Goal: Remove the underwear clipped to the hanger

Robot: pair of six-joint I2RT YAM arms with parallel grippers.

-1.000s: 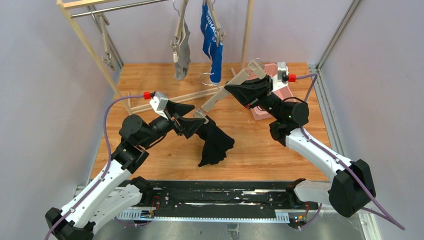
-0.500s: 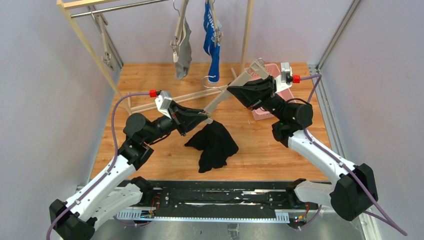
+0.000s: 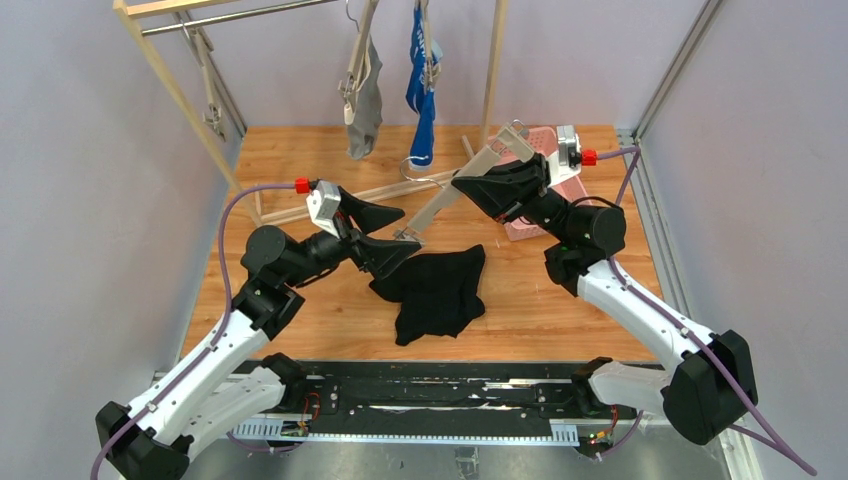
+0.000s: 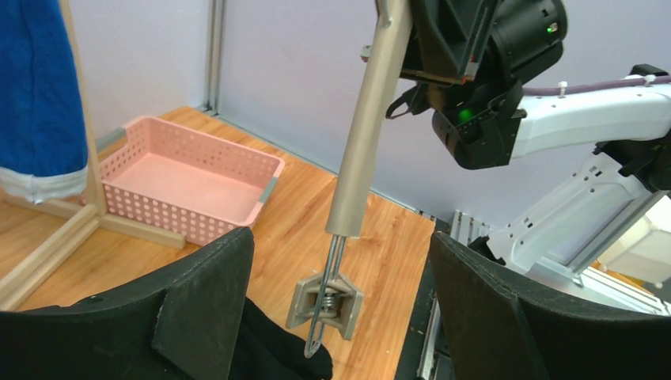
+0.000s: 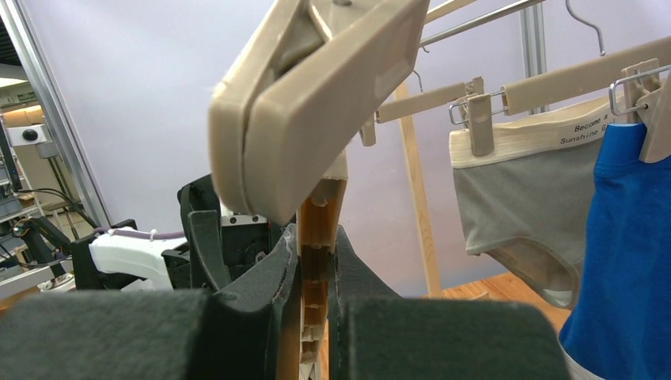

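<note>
The hanger's hook should stay free to hang on the rail, so my left gripper will next grab the hanger's bar end [image 3: 413, 227] [image 4: 345, 218] by the empty clip.
The black underwear [image 3: 438, 290] lies spread on the wooden table, free of the hanger; its edge shows in the left wrist view [image 4: 273, 356]. My right gripper [image 3: 458, 184] is shut on the beige hanger [image 3: 450, 195] and holds it slanted above the table; the bar sits between the jaws [image 5: 315, 261]. Its lower clip [image 4: 326, 301] hangs empty just above the black fabric. My left gripper [image 3: 408, 227] is open, its jaws on either side of that clip. The grey underwear [image 3: 366, 105] and the blue underwear [image 3: 420, 95] hang clipped on the rack; both show in the right wrist view [image 5: 522, 214] [image 5: 625, 261].
A wooden rack [image 3: 175, 85] with a metal rail stands at the back, with an empty hanger [image 3: 212, 95] on its left. A pink basket [image 4: 190, 186] sits at the back right, partly behind my right arm. Its base rail [image 3: 300, 212] lies across the table.
The black underwear came off the hanger clip and dropped flat on the table. My left gripper, shut at the clip before, has opened and drawn back a little. The right gripper kept hold.
</note>
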